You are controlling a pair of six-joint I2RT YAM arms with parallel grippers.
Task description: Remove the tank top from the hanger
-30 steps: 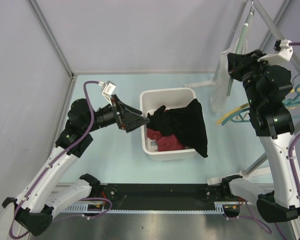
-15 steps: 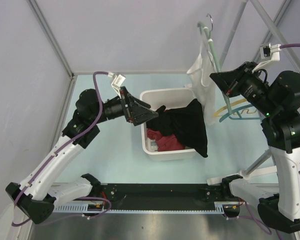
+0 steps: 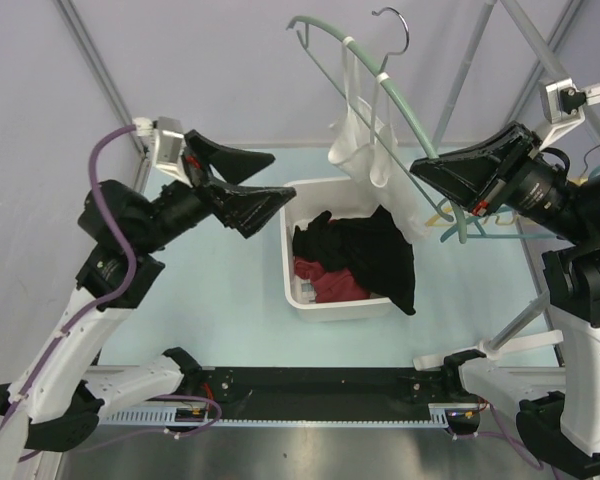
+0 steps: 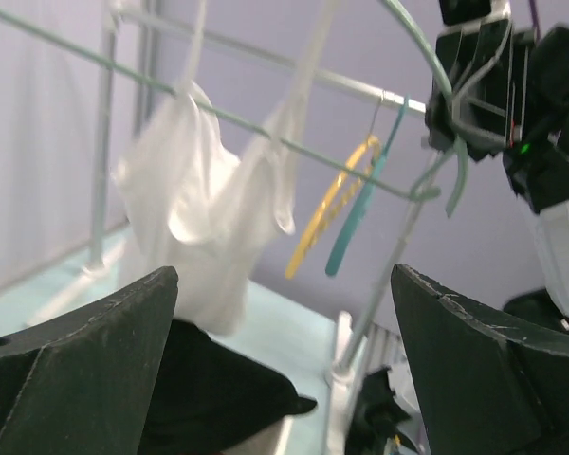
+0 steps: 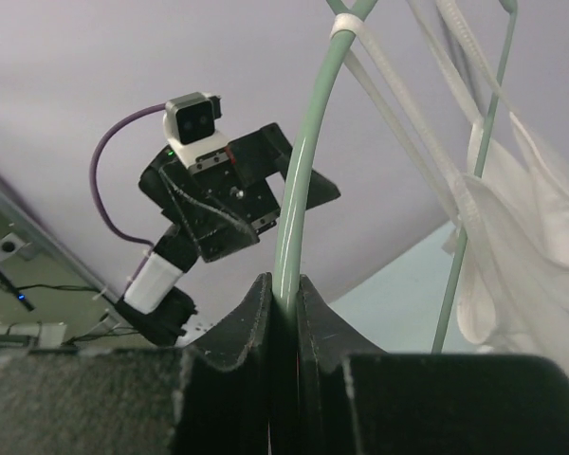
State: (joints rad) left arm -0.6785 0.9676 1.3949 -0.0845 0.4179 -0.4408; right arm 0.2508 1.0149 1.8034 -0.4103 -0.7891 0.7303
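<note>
I need to remove the tank top, so next my left gripper needs to grab the tank top's strap [image 3: 350, 67] [image 4: 197, 43] nearest the hanger's loose end, away from my right gripper.
A white tank top [image 3: 365, 150] hangs by its straps from a pale green hanger [image 3: 405, 105], held high above the bin. My right gripper [image 3: 425, 172] is shut on the hanger's arm; the wrist view shows the green bar [image 5: 299, 180] pinched between the jaws. My left gripper [image 3: 275, 175] is open and empty, raised left of the tank top, pointing at it. In the left wrist view the tank top [image 4: 204, 209] hangs ahead, beyond the open fingers [image 4: 85, 351].
A white bin [image 3: 292, 290] holds black and red clothes [image 3: 365, 250], some draped over its right rim. More hangers, yellow and teal [image 3: 470, 225], hang on a metal rack [image 3: 545, 70] at the right.
My right gripper has swung the hanger and tank top up and to the left, over the bin. My left arm has risen and its jaws have opened wider.
</note>
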